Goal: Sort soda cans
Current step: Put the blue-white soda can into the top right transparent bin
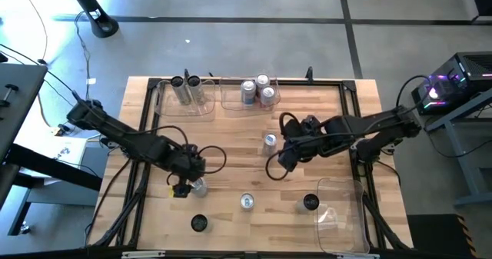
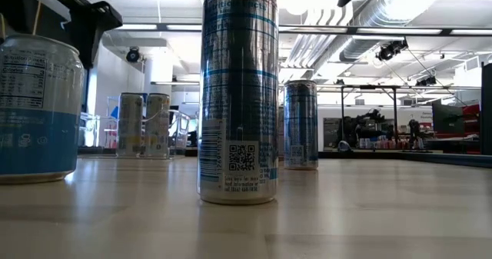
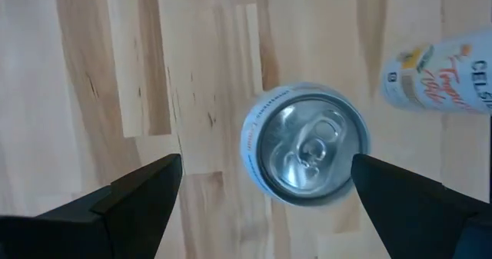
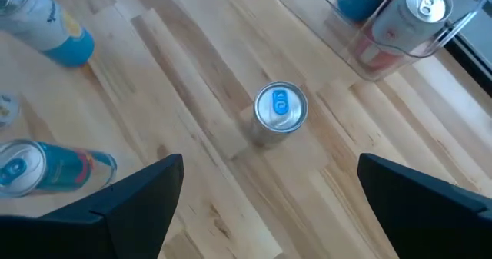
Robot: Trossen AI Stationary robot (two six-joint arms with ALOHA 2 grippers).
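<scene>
My left gripper is to grab the upright silver can by its top end (image 1: pixel 199 182) (image 3: pixel 304 142), to sort it into the clear bin of silver cans.
My left gripper (image 1: pixel 187 187) is open over the table's near left. Its fingers stand on either side of an upright silver can (image 1: pixel 199 186), seen top-on in the left wrist view (image 3: pixel 307 144); no touch shows. My right gripper (image 1: pixel 283 157) is open and empty above the table's middle, with an upright silver can with a blue tab (image 4: pixel 280 109) just beyond it (image 1: pixel 269 141). Further cans stand near the front edge: a silver one (image 1: pixel 246 202) and two black-topped ones (image 1: pixel 199 223) (image 1: pixel 310 203).
A clear bin at the far left (image 1: pixel 201 107) holds two black-topped cans (image 1: pixel 185 83). A clear bin at the far middle (image 1: pixel 231 101) holds three silver cans (image 1: pixel 259 90), one with a blue base. Another clear bin (image 1: pixel 346 213) stands at the near right. A black frame (image 1: pixel 361 167) edges the table.
</scene>
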